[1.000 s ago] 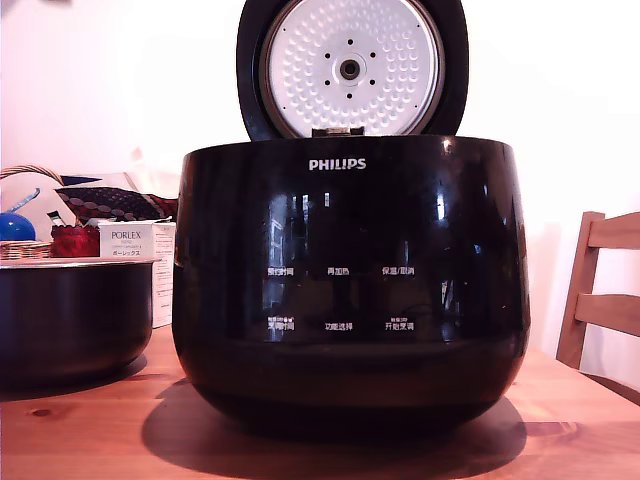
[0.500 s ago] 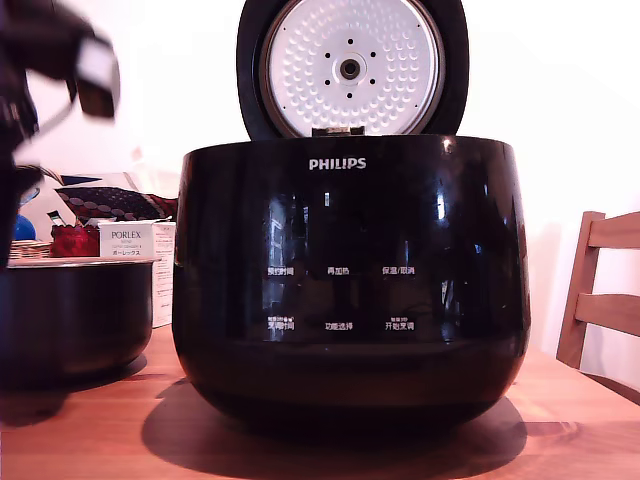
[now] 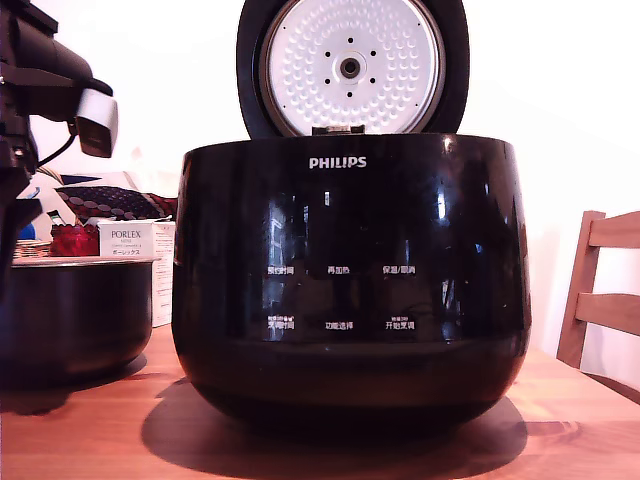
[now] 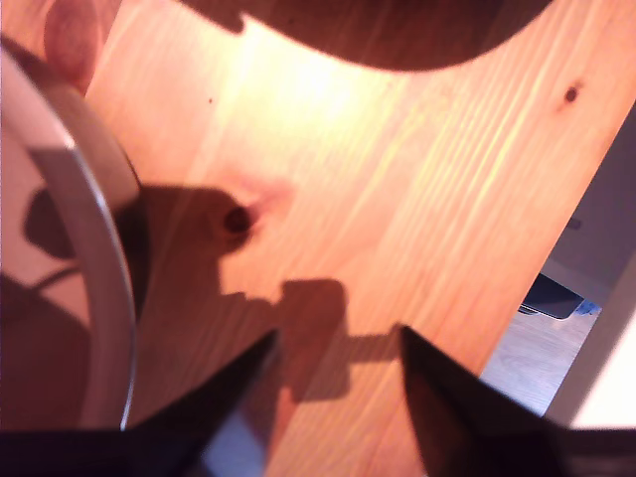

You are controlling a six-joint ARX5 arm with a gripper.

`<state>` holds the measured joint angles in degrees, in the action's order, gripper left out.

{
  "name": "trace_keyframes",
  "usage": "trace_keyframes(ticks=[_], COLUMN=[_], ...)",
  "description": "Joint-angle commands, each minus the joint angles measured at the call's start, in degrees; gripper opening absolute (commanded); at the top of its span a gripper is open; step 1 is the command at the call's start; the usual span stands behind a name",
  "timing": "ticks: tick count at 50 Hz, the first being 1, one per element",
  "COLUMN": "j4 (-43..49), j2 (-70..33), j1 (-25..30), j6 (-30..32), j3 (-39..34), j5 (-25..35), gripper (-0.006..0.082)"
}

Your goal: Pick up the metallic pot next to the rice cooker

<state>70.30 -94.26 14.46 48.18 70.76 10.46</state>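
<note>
I will pinch the pot by its thin pale rim (image 3: 85,261) next, because the pot's round body (image 3: 75,318) is too wide for my open fingers.
The metallic pot (image 3: 65,320) stands on the wooden table at the exterior view's left, dark and glossy with a thin silvery rim. Right beside it is the big black PHILIPS rice cooker (image 3: 350,280), its lid (image 3: 350,65) standing up and showing a dimpled white plate. My arm (image 3: 45,80) hangs above the pot at the exterior view's left edge, fingertips not seen there. In the wrist view my gripper (image 4: 338,407) is open, with bare wood between the two dark fingertips (image 4: 243,397). The pot's rim (image 4: 104,298) curves just beside one fingertip.
Behind the pot are a white PORLEX box (image 3: 135,250), a red object (image 3: 75,240) and patterned cloth. A wooden chair (image 3: 600,290) stands at the exterior view's right. The wrist view shows the table's edge (image 4: 561,238) with floor beyond.
The arm was out of view one second ago. It came in at the exterior view's upper left and now stands above the pot.
</note>
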Motion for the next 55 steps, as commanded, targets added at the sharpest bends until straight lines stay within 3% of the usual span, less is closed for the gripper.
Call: trace_keyframes(ticks=[1,5,33,55], j4=[0.8,1.5,3.4,-2.4], j2=[-0.7,-0.2,14.6,15.5], j1=[-0.1,0.2,1.4,0.2], j6=[0.3,0.3,0.3,3.3], j3=[0.4,0.4,0.4,0.4], j5=[0.7,1.5,1.0,-2.8], gripper=[0.0048,-0.0025,-0.0024,0.0003])
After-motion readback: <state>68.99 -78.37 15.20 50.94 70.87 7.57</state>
